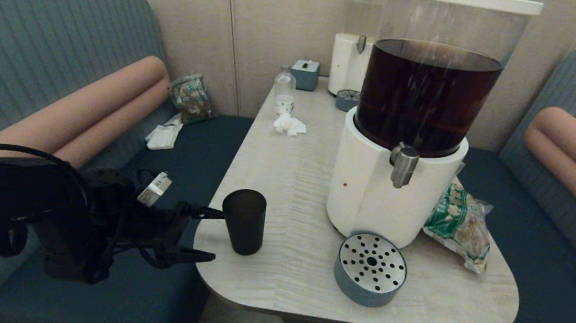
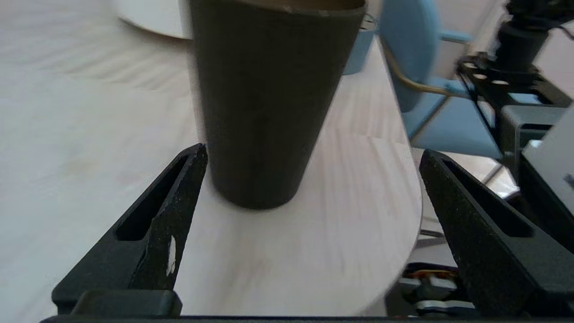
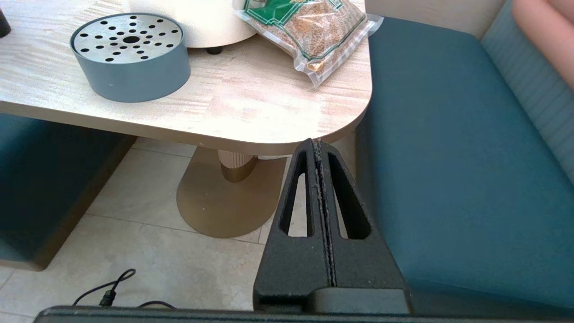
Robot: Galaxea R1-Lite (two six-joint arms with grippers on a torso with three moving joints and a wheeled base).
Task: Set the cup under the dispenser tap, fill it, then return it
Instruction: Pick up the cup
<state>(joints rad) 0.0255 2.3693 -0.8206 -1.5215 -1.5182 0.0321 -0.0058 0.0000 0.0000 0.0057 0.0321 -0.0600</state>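
My left gripper picks up the cup by its lower body [image 1: 246,235] next, leaving the dark cup's open rim [image 1: 245,199] free for filling under the dispenser tap.
The dark cup [image 1: 243,221] stands upright near the table's front left edge; in the left wrist view the cup [image 2: 267,103] sits just beyond the fingertips. My left gripper [image 1: 217,234] is open at the table's left edge, one fingertip [image 2: 195,157] close beside the cup's side, the other well clear over the table's rim; nothing is held. The steel dispenser tap [image 1: 404,164] juts from the white base of the brown-drink dispenser [image 1: 423,95]. My right gripper [image 3: 317,144] is shut and empty, parked off the table's front right corner.
A round grey drip tray [image 1: 370,269] with a perforated steel top sits in front of the dispenser. A snack bag [image 1: 459,225] lies right of its base. A second dispenser [image 1: 350,55], a clear bottle [image 1: 284,90], a tissue [image 1: 289,124] and a box [image 1: 305,74] stand at the back.
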